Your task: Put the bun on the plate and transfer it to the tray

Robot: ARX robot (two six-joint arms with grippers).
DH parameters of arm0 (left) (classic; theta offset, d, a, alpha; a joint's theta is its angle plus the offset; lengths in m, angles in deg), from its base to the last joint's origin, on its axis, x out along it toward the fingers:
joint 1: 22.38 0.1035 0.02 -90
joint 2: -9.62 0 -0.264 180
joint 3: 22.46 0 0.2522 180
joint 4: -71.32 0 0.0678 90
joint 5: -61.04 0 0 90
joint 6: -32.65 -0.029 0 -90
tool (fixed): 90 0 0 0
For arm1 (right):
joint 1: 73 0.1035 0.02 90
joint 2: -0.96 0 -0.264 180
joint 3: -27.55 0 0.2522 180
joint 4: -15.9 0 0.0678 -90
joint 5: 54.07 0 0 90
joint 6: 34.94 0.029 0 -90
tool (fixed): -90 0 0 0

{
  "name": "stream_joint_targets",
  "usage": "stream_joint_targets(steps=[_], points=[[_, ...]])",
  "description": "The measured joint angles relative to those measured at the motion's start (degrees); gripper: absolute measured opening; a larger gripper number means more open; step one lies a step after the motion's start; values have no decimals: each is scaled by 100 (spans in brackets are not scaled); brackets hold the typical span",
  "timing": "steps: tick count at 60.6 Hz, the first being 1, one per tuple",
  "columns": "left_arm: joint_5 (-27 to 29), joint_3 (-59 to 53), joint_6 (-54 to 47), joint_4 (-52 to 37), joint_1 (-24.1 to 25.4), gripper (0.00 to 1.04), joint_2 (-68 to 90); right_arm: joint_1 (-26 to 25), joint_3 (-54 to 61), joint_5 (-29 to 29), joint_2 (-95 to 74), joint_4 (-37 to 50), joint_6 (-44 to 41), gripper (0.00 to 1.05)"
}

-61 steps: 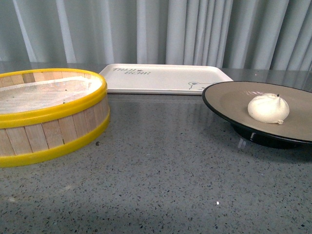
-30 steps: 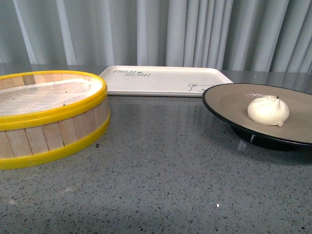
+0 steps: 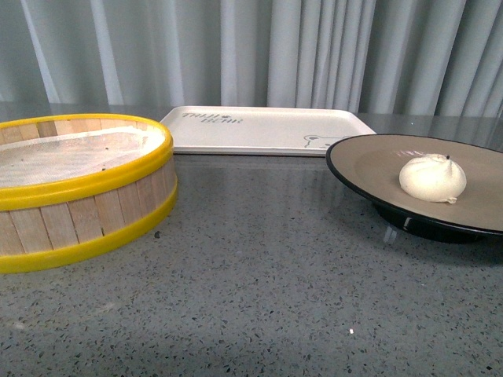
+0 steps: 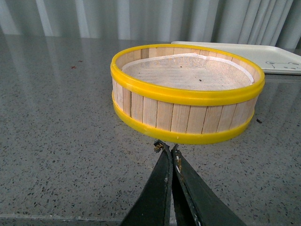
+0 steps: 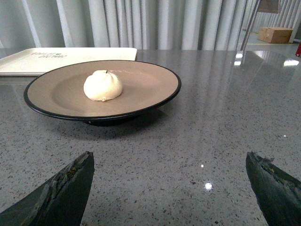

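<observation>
Next, my right gripper grabs the tan plate (image 5: 150, 77) by its black rim (image 5: 117, 116) to carry the bun to the cream tray.
The white pleated bun (image 3: 432, 178) (image 5: 103, 85) rests on the tan plate (image 3: 369, 161) (image 5: 150, 77) with the black rim, at the right of the table. Behind, the cream tray (image 3: 267, 127) (image 5: 28, 63) lies flat with dark lettering and a bear drawing. In the right wrist view my right gripper (image 5: 169, 162) is open, low over the table, a short way in front of the plate with nothing between its fingers. In the left wrist view my left gripper (image 4: 167, 147) is shut and empty, just in front of the steamer basket. Neither gripper shows in the front view.
A yellow-rimmed wooden steamer basket (image 3: 78, 188) (image 4: 188, 92) lined with white paper stands at the left. Grey speckled tabletop (image 3: 259, 283) stretches between basket and plate. Curtains hang behind the table. A cardboard box (image 5: 275, 34) sits far off in the right wrist view.
The front view's picture sits slightly lower than a second ago. The bun, plate, tray and basket have stayed in place relative to one another.
</observation>
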Motion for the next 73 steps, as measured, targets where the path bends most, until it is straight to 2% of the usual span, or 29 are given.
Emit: stream_joint_targets(steps=[15, 19, 47, 67, 69, 70, 73], points=[[0, 0, 7, 0, 0, 6, -2, 0, -2, 0, 0, 0, 0, 96], [0, 0, 4, 0, 0, 21, -2, 0, -2, -2, 0, 0, 0, 96], [0, 0, 0, 0, 0, 100, -2, 0, -2, 0, 0, 0, 0, 96], [0, 0, 2, 0, 0, 98, -2, 9, -2, -46, -4, 2, -4, 96], [0, 0, 2, 0, 0, 98, -2, 151, -4, -507, -105, 76, -190, 96], [-2, 0, 2, 0, 0, 98, -2, 291, -20, -1045, -286, 243, -376, 96], [22, 0, 2, 0, 0, 98, -2, 330, -133, -1880, -885, 741, -599, 96]])
